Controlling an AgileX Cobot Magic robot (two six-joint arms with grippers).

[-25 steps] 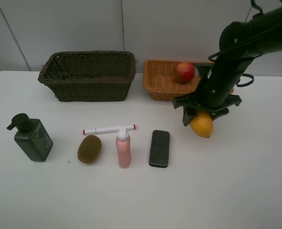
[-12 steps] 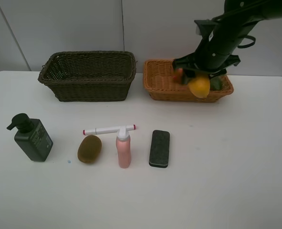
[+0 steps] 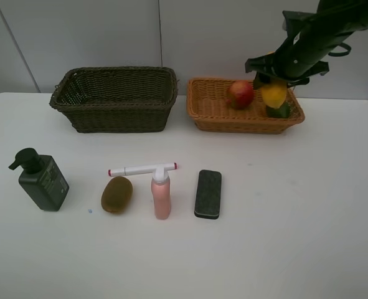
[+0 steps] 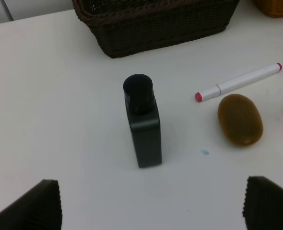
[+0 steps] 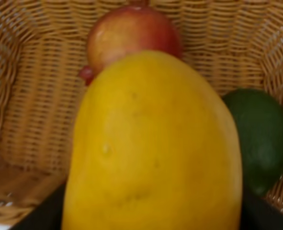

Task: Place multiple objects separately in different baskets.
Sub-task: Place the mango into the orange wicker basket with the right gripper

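Note:
The mango hangs above the bottom of the orange-tan basket, so my right gripper should keep hold of the mango for now and lower it about 6 cm first, before letting go.
My right gripper [image 3: 273, 82] is shut on the yellow mango [image 3: 274, 94], which hangs over the orange-tan basket [image 3: 212, 120]. In that basket lie the red pomegranate [image 3: 240, 94] and the green avocado [image 3: 279, 111]; the right wrist view shows the mango [image 5: 153, 148] close in front of both. The dark basket [image 3: 115, 99] holds nothing that I can see. On the table stand the pump bottle [image 3: 42, 180], kiwi [image 3: 116, 194], marker [image 3: 140, 169], pink bottle [image 3: 161, 194] and eraser [image 3: 208, 194]. My left gripper [image 4: 153, 206] is open, hovering short of the pump bottle [image 4: 142, 122].
The white table [image 3: 308, 205] has bare surface at the right and front. The kiwi [image 4: 240, 119] and marker [image 4: 239, 82] lie to one side of the pump bottle in the left wrist view. A grey wall rises behind the baskets.
The right arm has lifted the mango from the table in front of the orange-tan basket and carried it up and back over that basket. Everything else stays where it was.

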